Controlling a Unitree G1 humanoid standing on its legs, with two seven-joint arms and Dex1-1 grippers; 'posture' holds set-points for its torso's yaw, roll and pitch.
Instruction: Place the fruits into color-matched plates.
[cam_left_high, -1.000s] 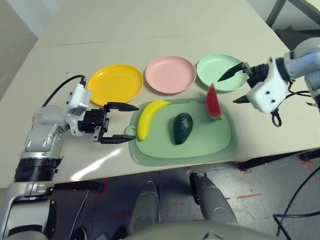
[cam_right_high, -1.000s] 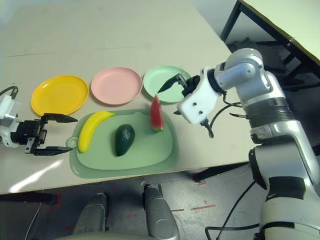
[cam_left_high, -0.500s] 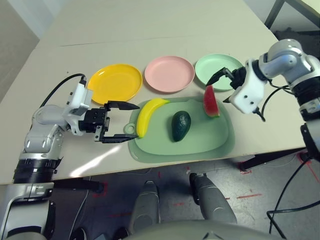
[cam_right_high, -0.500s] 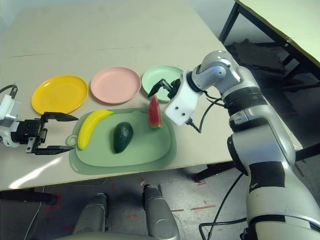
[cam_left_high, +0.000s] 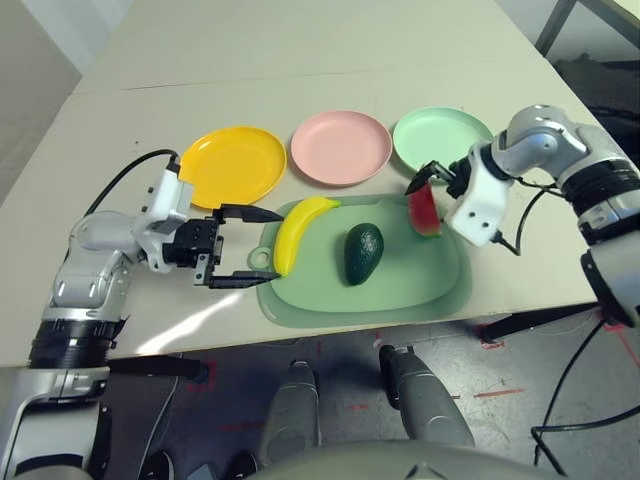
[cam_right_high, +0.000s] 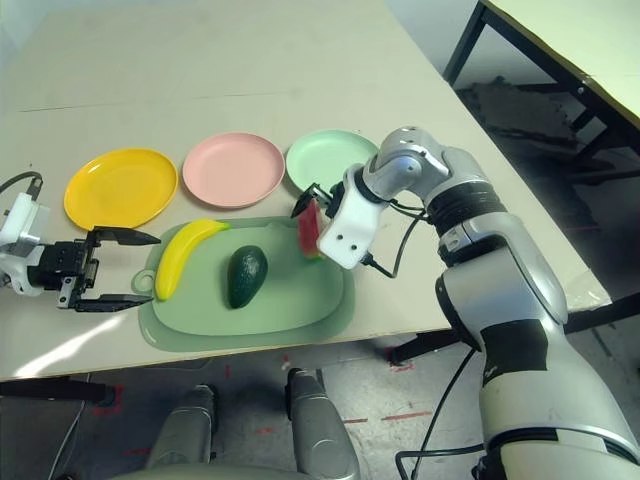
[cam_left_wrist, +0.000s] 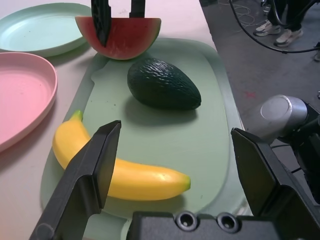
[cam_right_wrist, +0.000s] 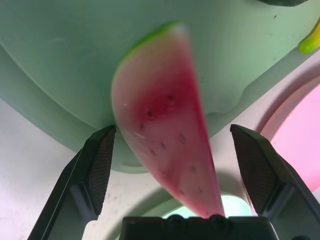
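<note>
My right gripper takes hold of the watermelon wedge by its flat red sides next, since the wedge stands upright on its curved rind.
A yellow banana, a dark green avocado and a red watermelon wedge lie on a green cutting mat. Behind the mat stand a yellow plate, a pink plate and a mint green plate, each bare. My right gripper is open, its fingers on either side of the upright wedge with gaps showing. My left gripper is open at the mat's left edge, pointing at the banana without touching it.
The mat's small handle tab lies between my left fingers. A black cable loops over the table behind the left wrist. The table's front edge runs just beyond the mat. Another table's dark legs stand at the far right.
My right gripper has swung left and down from over the mint green plate to the watermelon wedge, and its open fingers now straddle it. The left gripper has stayed in place.
</note>
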